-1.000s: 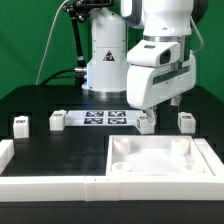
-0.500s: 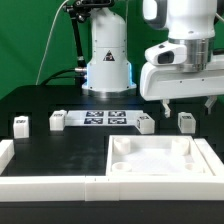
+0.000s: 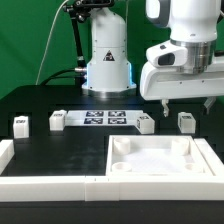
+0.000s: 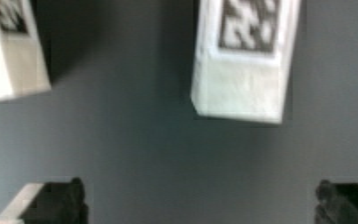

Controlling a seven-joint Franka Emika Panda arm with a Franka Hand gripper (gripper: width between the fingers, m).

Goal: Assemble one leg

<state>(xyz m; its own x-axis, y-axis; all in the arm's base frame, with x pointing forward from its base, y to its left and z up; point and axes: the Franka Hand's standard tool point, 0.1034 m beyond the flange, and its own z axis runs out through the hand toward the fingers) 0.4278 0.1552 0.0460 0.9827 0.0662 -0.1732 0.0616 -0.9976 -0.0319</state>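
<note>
The robot's gripper will next pick up the leg by its tagged body (image 3: 187, 123) (image 4: 247, 35), so the leg's narrow end stays free to go into the white square tray-like piece.
Several small white legs with marker tags stand on the black table: two at the exterior view's left (image 3: 20, 124) (image 3: 57, 120) and two at the right (image 3: 146, 122) (image 3: 185, 121). My gripper (image 3: 187, 103) hangs open and empty above the two right legs, well clear of them. In the wrist view the gripper (image 4: 202, 203) shows two dark fingertips (image 4: 51, 200) wide apart with only bare table between them. One tagged leg (image 4: 247, 55) lies ahead of the gripper, and part of another leg (image 4: 7, 50) shows at the picture's edge.
The marker board (image 3: 105, 119) lies between the legs in front of the robot base (image 3: 105, 60). A large white square tray-like piece (image 3: 205, 150) sits at the front right. A white border rail (image 3: 12, 160) runs along the left and front edges.
The gripper has come down slightly and shifted to the exterior view's right, away from the leg beside the marker board. It has barely moved in the last half second. The legs have not moved.
</note>
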